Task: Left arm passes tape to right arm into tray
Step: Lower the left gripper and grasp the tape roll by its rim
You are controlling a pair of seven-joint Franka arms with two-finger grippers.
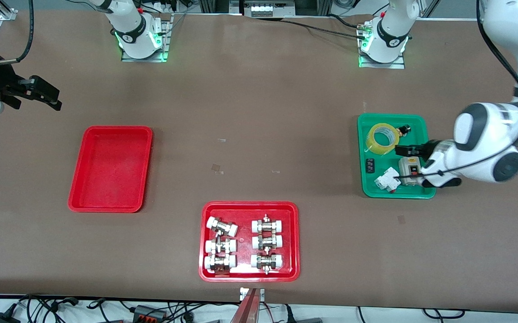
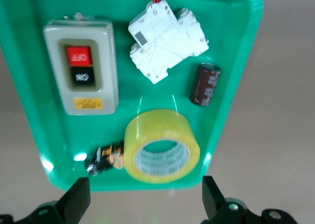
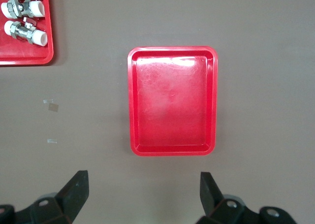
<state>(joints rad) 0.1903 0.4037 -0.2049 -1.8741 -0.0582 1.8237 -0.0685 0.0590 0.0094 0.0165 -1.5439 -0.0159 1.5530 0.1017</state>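
Observation:
My left gripper should next pick up the yellow tape roll by its ring side (image 1: 371, 137). Then it can pass the roll to the right arm (image 1: 15, 86).
The yellow tape roll (image 1: 382, 138) lies flat in the green tray (image 1: 422, 194), at the tray's end farther from the front camera. My left gripper (image 1: 403, 164) hangs open and empty over that tray, above the switch box and beside the tape. In the left wrist view the tape (image 2: 161, 146) sits just ahead of the open left gripper (image 2: 145, 199). The plain red tray (image 1: 111, 168) is empty toward the right arm's end of the table. My right gripper (image 1: 37, 101) waits, open and empty, in the air over bare table; its wrist view shows the red tray (image 3: 172, 101) ahead of the gripper (image 3: 143, 192).
The green tray also holds a grey ON/OFF switch box (image 2: 81, 66), a white breaker (image 2: 167, 39), a dark capacitor (image 2: 204, 84) and a small black-and-gold part (image 2: 106, 157). A red tray of white-capped metal fittings (image 1: 249, 241) sits near the front edge.

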